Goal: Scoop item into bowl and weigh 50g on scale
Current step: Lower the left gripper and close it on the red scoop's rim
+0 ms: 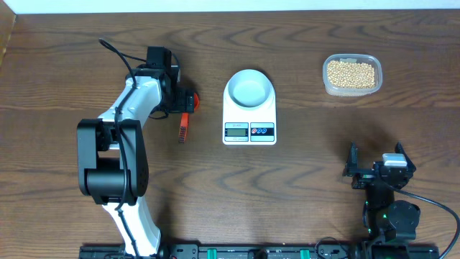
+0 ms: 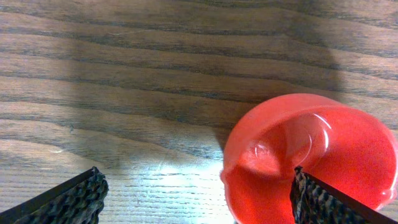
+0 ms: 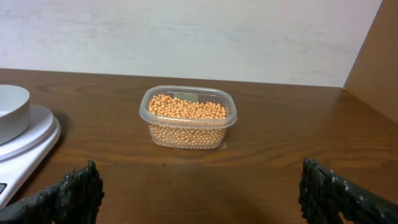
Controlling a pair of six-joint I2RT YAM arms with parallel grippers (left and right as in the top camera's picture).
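Note:
My left gripper grabs the scoop by its cup's rim (image 1: pixel 195 101) (image 2: pixel 230 168) next, so the handle stays free for handover to my right gripper.
The tan-yellow beans (image 1: pixel 351 73) fill a clear plastic tub (image 1: pixel 327 85) at the back right; they also show in the right wrist view (image 3: pixel 186 109). The pale bowl (image 1: pixel 249 88) stands empty on the white scale (image 1: pixel 249 119). A red scoop (image 1: pixel 188 101) lies left of the scale, its handle (image 1: pixel 182 129) pointing towards the front. My left gripper (image 1: pixel 180 101) is open right over the scoop's cup (image 2: pixel 311 149), with one finger at the cup and the other on bare wood (image 2: pixel 196 186). My right gripper (image 1: pixel 377 167) is open and empty at the front right, facing the tub (image 3: pixel 199 186).
The bowl's edge (image 3: pixel 11 109) and the scale's corner (image 3: pixel 34 140) show at the left of the right wrist view. A pale wall runs behind the table's far edge.

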